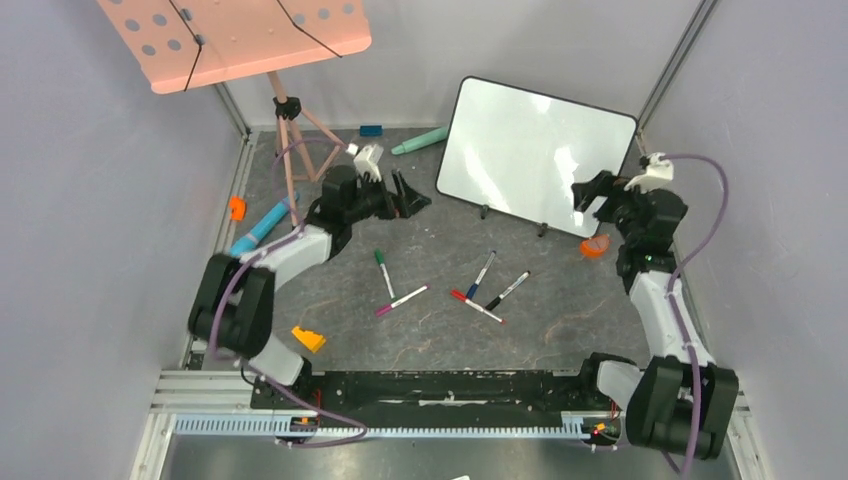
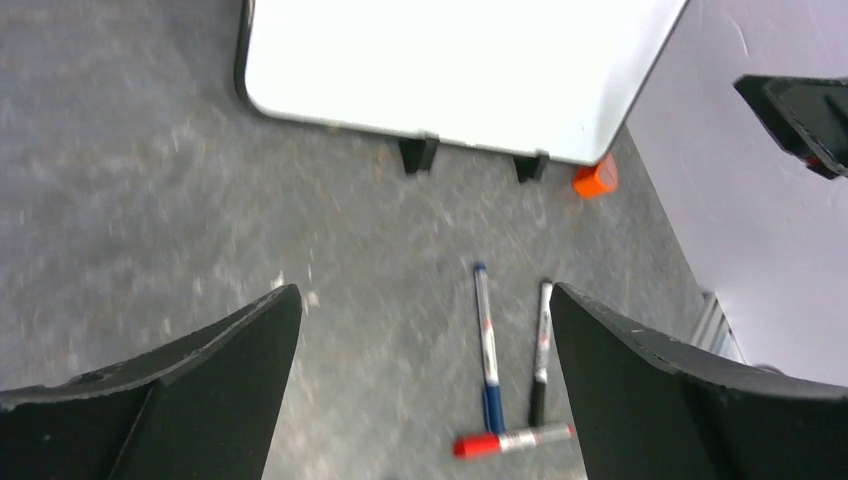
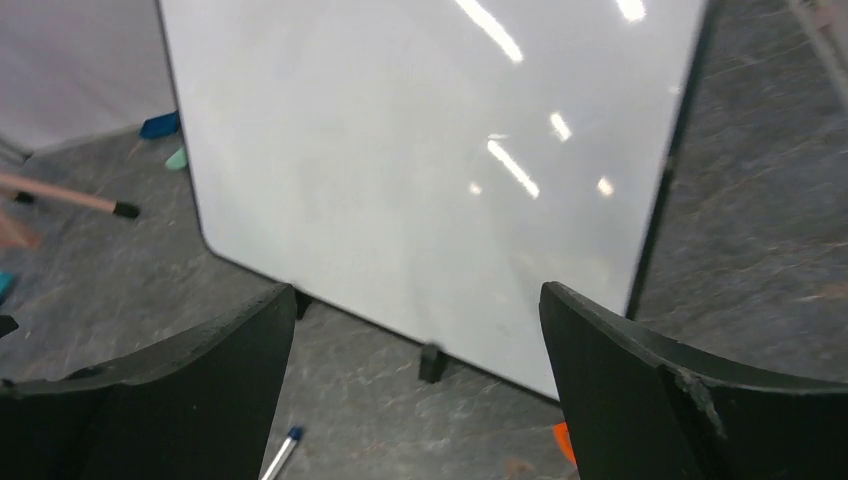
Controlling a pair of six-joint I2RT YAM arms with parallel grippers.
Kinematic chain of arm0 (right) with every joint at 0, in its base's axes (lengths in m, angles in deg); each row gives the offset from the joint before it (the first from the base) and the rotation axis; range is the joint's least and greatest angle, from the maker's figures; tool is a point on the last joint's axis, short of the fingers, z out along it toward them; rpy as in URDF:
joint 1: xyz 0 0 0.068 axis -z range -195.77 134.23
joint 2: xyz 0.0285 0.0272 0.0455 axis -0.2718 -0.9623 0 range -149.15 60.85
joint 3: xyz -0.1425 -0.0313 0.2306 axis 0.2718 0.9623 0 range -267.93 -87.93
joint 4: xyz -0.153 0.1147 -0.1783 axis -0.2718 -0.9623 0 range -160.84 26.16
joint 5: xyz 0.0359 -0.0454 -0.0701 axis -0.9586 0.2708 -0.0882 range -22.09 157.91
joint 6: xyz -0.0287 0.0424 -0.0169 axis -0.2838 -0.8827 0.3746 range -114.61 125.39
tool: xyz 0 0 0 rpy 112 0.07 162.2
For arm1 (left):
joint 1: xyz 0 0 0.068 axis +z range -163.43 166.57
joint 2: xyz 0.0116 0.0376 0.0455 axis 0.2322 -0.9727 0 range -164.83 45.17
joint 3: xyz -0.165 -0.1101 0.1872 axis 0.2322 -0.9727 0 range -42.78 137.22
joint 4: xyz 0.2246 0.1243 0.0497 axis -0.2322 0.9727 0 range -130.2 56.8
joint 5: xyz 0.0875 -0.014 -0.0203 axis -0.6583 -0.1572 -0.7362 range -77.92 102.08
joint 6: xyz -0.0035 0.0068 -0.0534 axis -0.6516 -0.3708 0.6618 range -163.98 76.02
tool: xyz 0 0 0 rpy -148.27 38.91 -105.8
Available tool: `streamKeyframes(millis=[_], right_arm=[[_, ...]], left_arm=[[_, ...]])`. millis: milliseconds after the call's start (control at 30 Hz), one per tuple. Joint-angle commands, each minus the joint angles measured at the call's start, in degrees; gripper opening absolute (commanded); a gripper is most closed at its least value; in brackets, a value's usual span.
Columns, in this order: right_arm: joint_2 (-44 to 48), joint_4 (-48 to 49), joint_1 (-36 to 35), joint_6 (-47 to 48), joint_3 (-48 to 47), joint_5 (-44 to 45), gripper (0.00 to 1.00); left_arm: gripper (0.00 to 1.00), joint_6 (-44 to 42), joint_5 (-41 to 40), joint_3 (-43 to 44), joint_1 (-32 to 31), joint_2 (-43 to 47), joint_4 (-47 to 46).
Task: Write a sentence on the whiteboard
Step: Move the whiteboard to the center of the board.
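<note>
The left gripper grabs the whiteboard by its nearest side edge next, leaving its feet free to stand closer for writing a sentence.
The whiteboard (image 1: 530,150) stands tilted at the back, glossy white with a black frame and small feet; its face is blank, and no sentence shows on it. My left gripper (image 1: 405,195) hovers open just left of the board's lower left corner, with nothing between its fingers. In the left wrist view the left gripper (image 2: 425,380) looks over the whiteboard (image 2: 450,60) and the floor. My right gripper (image 1: 590,190) is open at the board's lower right corner and holds nothing. In the right wrist view, the right gripper (image 3: 415,380) faces the whiteboard (image 3: 430,170) from close by.
Markers lie loose on the grey floor: green (image 1: 383,270), pink (image 1: 402,300), blue (image 1: 481,273), black (image 1: 508,290) and red (image 1: 477,306). An orange cap (image 1: 596,245) sits under the right gripper. A pink music stand (image 1: 240,35) stands back left, with a thick blue cylinder at its foot.
</note>
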Motion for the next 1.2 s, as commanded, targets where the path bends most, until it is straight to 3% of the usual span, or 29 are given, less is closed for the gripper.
streamKeyframes(millis=[0,233,433,533,733,867,967,1167], right_arm=[[-3.5,2.8,5.7,3.1,-5.6,-1.2,0.94],[-12.0,10.9,14.7,-1.7,-6.6,-5.3,0.93],[-23.1,21.3,18.6,-10.4,-9.4,-17.1,0.93],[-26.0,27.5,18.8,-14.1,-8.6,-17.7,0.93],[-31.1,29.8,18.8,-16.0,-12.0,-18.5,0.91],[-34.8,34.3,18.7,-20.2,-12.6,-20.6,0.81],[-36.4,36.6,18.6,-21.7,-12.6,-20.3,0.80],[-37.6,31.9,17.8,-18.6,-14.6,-18.9,0.77]], left_arm=[[1.00,2.7,1.5,10.0,0.0,-12.2,-16.8],[1.00,0.0,5.3,28.9,0.2,-31.3,-16.4],[0.99,0.3,12.2,44.0,1.4,-45.2,-16.4],[0.97,1.6,12.6,47.0,2.5,-48.8,-18.4],[0.91,2.1,13.3,52.7,3.6,-53.5,-17.5],[0.87,5.3,16.3,58.1,3.9,-58.3,-17.5],[0.88,9.2,19.4,61.6,3.9,-62.2,-21.5],[0.86,16.5,22.5,67.0,3.8,-67.8,-28.4]])
